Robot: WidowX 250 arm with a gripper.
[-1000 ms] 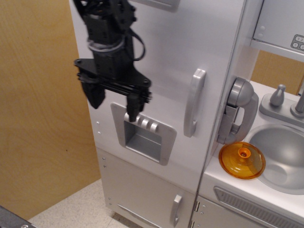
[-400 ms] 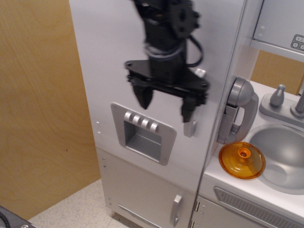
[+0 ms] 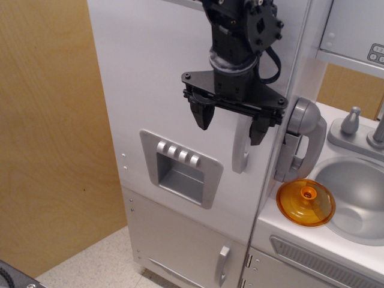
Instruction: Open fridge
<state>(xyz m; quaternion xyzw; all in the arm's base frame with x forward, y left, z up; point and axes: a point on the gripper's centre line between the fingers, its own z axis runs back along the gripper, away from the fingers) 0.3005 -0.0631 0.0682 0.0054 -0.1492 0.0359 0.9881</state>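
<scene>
My gripper is to grab the vertical silver handle by its upper part [image 3: 242, 123] next. That will swing the fridge's upper door [image 3: 150, 84] open.
The white fridge [image 3: 150, 78] fills the middle of the view, its large upper door shut. The silver dispenser panel [image 3: 180, 168] with its buttons sits low on that door. The vertical silver handle [image 3: 241, 157] is at the door's right edge; only its lower part shows, the rest hidden behind my gripper. My black gripper [image 3: 231, 121] is open, pointing down in front of the door. Its left finger [image 3: 202, 114] hangs left of the handle and its right finger [image 3: 260, 129] just right of it, so the handle's upper part lies between them.
A grey wall phone [image 3: 300, 141] hangs just right of the fridge, close to my right finger. An orange lid [image 3: 305, 202] lies on the counter beside the grey sink [image 3: 357, 192] with its tap [image 3: 351, 123]. The lower door has a short handle [image 3: 222, 264]. A wooden wall is at the left.
My gripper has moved right and slightly up, from over the dispenser panel to in front of the vertical handle. It stayed open. The door has not moved.
</scene>
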